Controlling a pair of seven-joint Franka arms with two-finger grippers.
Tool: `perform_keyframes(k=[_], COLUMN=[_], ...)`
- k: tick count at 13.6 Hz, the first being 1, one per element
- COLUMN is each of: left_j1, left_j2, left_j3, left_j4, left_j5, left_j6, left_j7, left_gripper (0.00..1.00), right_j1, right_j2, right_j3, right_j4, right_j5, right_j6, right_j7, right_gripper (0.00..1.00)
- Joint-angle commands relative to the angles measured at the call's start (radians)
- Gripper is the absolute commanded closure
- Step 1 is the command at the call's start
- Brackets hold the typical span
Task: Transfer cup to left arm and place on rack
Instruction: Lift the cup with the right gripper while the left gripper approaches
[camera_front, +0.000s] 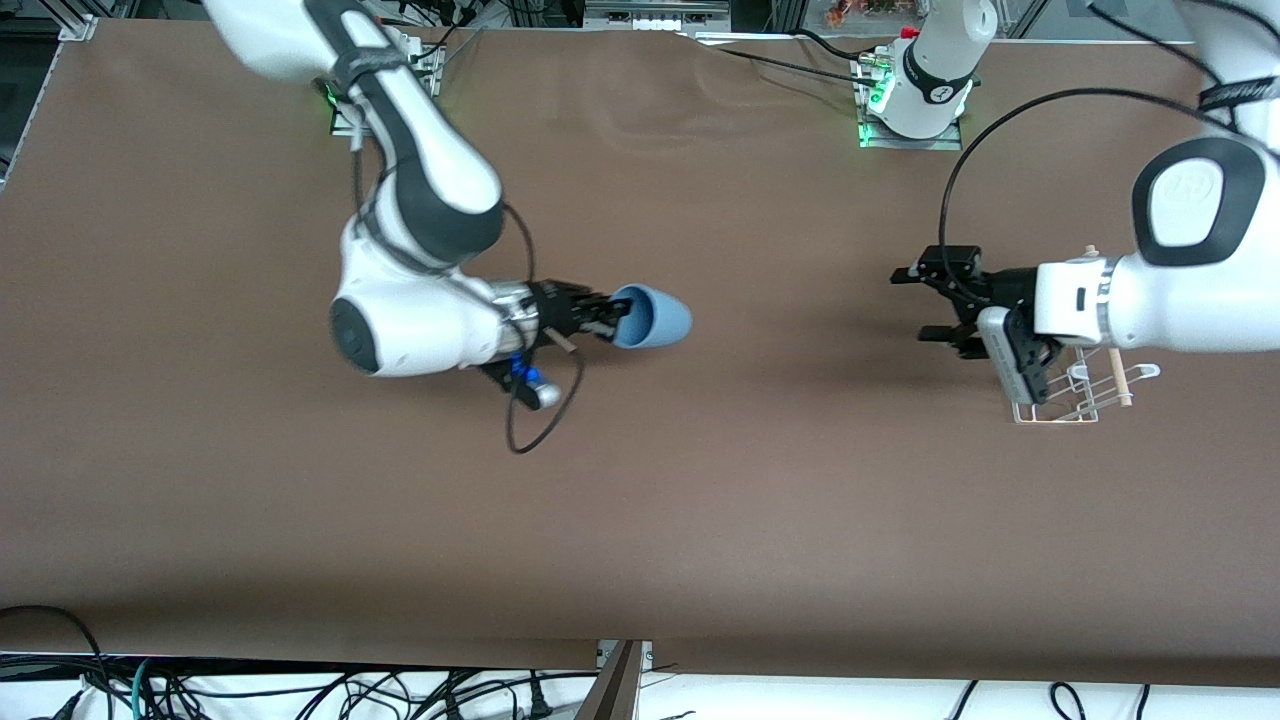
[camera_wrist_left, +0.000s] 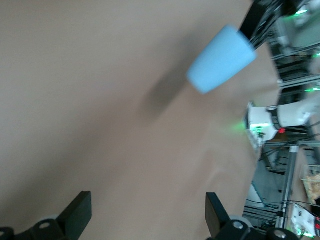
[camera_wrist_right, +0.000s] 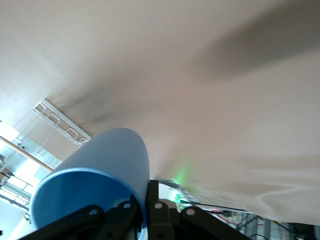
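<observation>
Next, the left gripper grabs the light-blue cup by its closed end (camera_front: 677, 325) to place it on the white wire rack (camera_front: 1072, 392).
The light-blue cup (camera_front: 652, 317) hangs sideways above the middle of the table, its closed end toward the left arm's end. My right gripper (camera_front: 606, 318) is shut on the cup's rim, one finger inside and one outside; the right wrist view shows the cup (camera_wrist_right: 107, 170) close up. My left gripper (camera_front: 925, 305) is open and empty, up in the air beside the white wire rack (camera_front: 1072, 392), facing the cup across a wide gap. The left wrist view shows the cup (camera_wrist_left: 221, 59) ahead of its spread fingertips (camera_wrist_left: 77, 215).
The rack, with its wooden dowel (camera_front: 1118, 372), stands at the left arm's end of the table, partly under the left wrist. It also shows in the right wrist view (camera_wrist_right: 55, 122). A black cable loop (camera_front: 540, 420) hangs under the right wrist. Brown table (camera_front: 700, 500) all round.
</observation>
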Motion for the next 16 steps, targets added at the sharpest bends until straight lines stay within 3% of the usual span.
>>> perform_keyframes(k=[1,4,8,16], left_j1=[-0.019,-0.054,-0.144,-0.152], left_j2=[0.034,0.043,0.045,0.023], left_j3=[-0.007,-0.010,-0.012,-0.059], left_j4=[0.017,-0.023,-0.146,-0.215], left_j5=[-0.104,-0.179,-0.310,-0.400], left_j6=[0.015,0.064,0.197,0.213], left_j7=[0.170,0.356,0.651,0.797], left_gripper=[0.00,0.00,0.00,0.00], right_j1=[0.058,0.097,0.117,0.114], right_j2=[0.012,0.015,0.015,0.026], right_j3=[-0.008,-0.006,0.012,0.011], right_j4=[0.035,0.040,0.053,0.076], right_j5=[0.019,0.020,0.057,0.058], right_j6=[0.026,0.115,0.141,0.141], right_j7=[0.070,0.106,0.121,0.127], right_gripper=[1.00,1.00,1.00,1.00])
